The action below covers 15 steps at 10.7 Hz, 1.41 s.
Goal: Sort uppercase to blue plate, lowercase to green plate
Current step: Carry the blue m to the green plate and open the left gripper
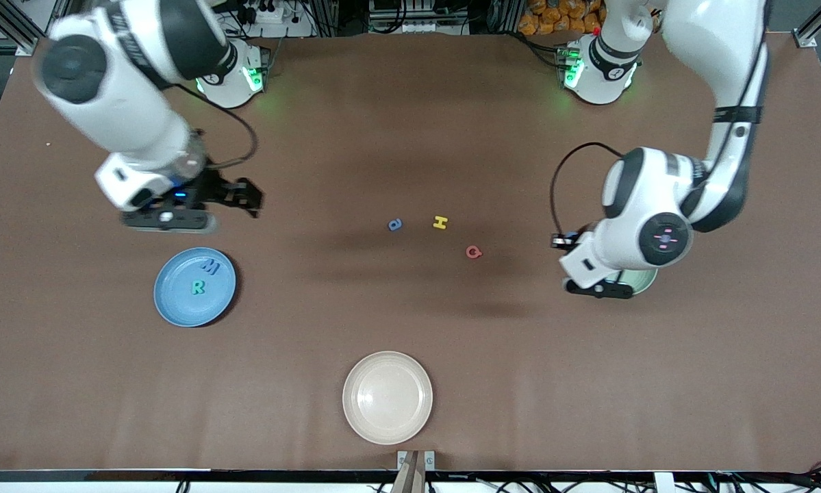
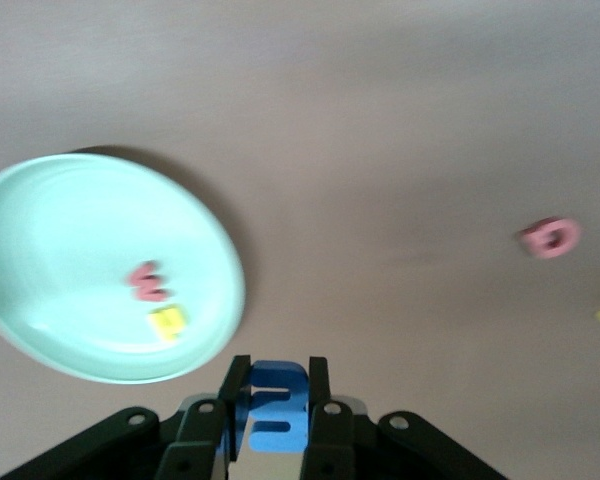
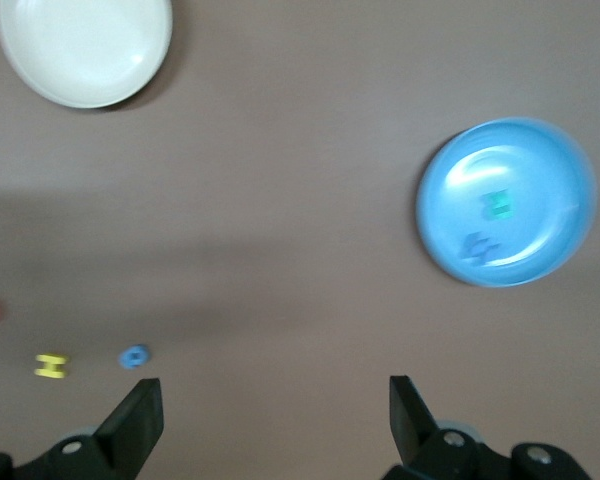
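The blue m should stay in the left gripper for now, because in the left wrist view it is short of the green plate's rim and would miss. I should first move it about 8 cm across, over the plate, and lower it about 7 cm, then let go.
My left gripper is shut on a blue lowercase m, over the table beside the pale green plate. That plate holds a red m and a yellow h-like letter. In the front view the left hand hides most of the green plate. The blue plate holds the blue M and teal R. My right gripper hangs open and empty over the table by the blue plate. Blue a, yellow H and red Q lie mid-table.
A cream plate sits near the table's front edge, nearer the camera than the loose letters. Both arm bases stand along the table's back edge.
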Each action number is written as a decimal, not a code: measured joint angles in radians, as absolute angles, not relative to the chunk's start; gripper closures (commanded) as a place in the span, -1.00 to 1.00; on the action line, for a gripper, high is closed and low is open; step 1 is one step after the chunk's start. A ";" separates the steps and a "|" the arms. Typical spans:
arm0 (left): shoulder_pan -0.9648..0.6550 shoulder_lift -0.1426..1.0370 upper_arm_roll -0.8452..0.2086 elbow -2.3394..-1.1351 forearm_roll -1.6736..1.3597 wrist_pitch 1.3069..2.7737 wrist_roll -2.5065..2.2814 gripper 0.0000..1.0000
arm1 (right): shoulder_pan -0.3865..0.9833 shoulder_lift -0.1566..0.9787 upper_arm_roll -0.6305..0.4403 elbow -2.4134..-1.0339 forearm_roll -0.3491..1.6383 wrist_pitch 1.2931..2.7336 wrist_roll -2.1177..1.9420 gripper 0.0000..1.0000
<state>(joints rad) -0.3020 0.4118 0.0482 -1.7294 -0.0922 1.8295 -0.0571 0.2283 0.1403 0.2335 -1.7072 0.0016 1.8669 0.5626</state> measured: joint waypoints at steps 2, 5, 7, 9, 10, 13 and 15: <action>-0.255 0.403 0.046 -1.791 -0.081 1.855 -0.009 1.00 | 0.361 0.225 0.241 -1.699 -0.012 1.961 0.749 -1.00; -0.239 0.406 0.044 -1.886 -0.034 1.992 0.034 1.00 | 0.536 0.417 0.236 -1.641 -0.109 2.072 1.037 -1.00; -0.215 0.412 0.044 -1.917 -0.020 2.038 0.062 0.71 | 0.637 0.566 0.211 -1.532 -0.149 2.084 1.163 -1.00; -0.200 0.412 0.044 -1.922 -0.020 2.044 0.076 -0.15 | 0.721 0.692 0.165 -1.440 -0.156 2.144 1.209 -0.97; -0.200 0.412 0.043 -1.922 -0.019 2.045 0.077 -0.26 | 0.749 0.738 0.152 -1.423 -0.156 2.191 1.225 -0.92; -0.201 0.412 0.040 -1.920 -0.019 2.049 0.077 -1.00 | 0.812 0.836 0.120 -1.405 -0.161 2.265 1.257 -0.86; -0.202 0.405 0.037 -1.912 -0.019 2.050 0.077 -1.00 | 0.817 0.865 0.119 -1.398 -0.161 2.283 1.289 -0.80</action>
<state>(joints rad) -0.2019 0.4050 0.0370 -1.9121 -0.0194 2.0501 0.0768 0.8167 0.8651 0.1192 -1.3978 -0.1611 2.2827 1.2889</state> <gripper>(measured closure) 0.013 0.066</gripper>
